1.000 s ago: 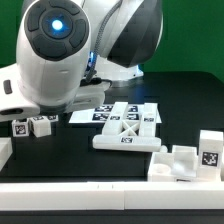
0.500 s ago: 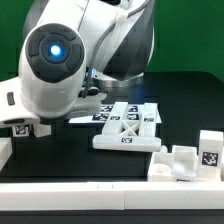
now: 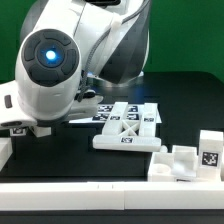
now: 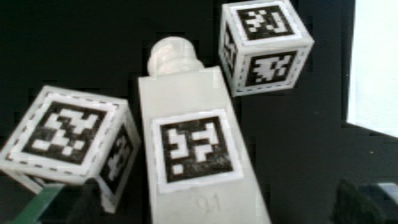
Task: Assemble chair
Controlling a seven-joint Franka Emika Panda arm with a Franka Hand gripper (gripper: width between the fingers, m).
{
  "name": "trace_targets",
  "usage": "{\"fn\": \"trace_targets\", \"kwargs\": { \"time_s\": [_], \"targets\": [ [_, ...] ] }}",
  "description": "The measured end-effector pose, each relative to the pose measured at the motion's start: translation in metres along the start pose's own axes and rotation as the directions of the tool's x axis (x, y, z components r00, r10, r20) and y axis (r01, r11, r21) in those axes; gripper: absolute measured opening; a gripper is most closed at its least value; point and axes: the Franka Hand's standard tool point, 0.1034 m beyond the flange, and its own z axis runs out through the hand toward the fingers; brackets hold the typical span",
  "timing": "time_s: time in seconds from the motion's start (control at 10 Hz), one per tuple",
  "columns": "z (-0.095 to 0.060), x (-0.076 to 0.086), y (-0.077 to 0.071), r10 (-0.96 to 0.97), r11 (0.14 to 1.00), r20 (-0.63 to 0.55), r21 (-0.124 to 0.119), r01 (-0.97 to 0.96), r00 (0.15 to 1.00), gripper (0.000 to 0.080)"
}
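Observation:
My fingers reach down beside the near end of the leg [image 4: 192, 140], so closing now would catch the leg. It is time to close on the leg.
In the wrist view a white pegged chair leg [image 4: 192, 140] lies on the black table, with a square tag on its face and its round peg [image 4: 173, 55] pointing away. My gripper [image 4: 214, 205] is open, and its dark fingertips [image 4: 64, 203] stand either side of the leg's near end without touching it. Two tagged chair blocks lie close by, one [image 4: 71, 140] beside the leg and one [image 4: 267, 45] past the peg. In the exterior view the arm [image 3: 70, 60] hides the fingers and the leg. The X-braced chair panel [image 3: 128, 135] lies flat mid-table.
The marker board [image 3: 128, 112] lies behind the panel. A chunky stepped chair part [image 3: 180, 162] and a tagged block [image 3: 209, 150] sit at the exterior view's right. A tagged piece [image 3: 18, 128] peeks out under the arm. Plain white edge blocks [image 3: 100, 190] run along the front.
The arm has swung down and toward the exterior view's left, now covering the small tagged blocks that showed there a second ago. The panel and right-hand parts have not moved.

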Motion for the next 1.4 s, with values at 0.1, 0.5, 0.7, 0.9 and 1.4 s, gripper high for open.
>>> {"fn": "trace_targets", "kwargs": {
  "time_s": [0.1, 0.5, 0.7, 0.9, 1.4],
  "targets": [
    [0.0, 0.0, 0.0, 0.0, 1.0, 0.0, 0.0, 0.0, 1.0, 0.0624],
    [-0.001, 0.001, 0.0, 0.007, 1.0, -0.003, -0.001, -0.007, 1.0, 0.0282],
    [-0.023, 0.003, -0.008, 0.023, 1.0, -0.014, -0.008, -0.023, 1.0, 0.0282],
    [-0.081, -0.003, -0.007, -0.015, 1.0, -0.107, 0.004, 0.015, 0.994, 0.0282],
    [-0.134, -0.021, -0.01, -0.008, 1.0, -0.463, -0.01, 0.004, 0.886, 0.0284]
  ]
}}
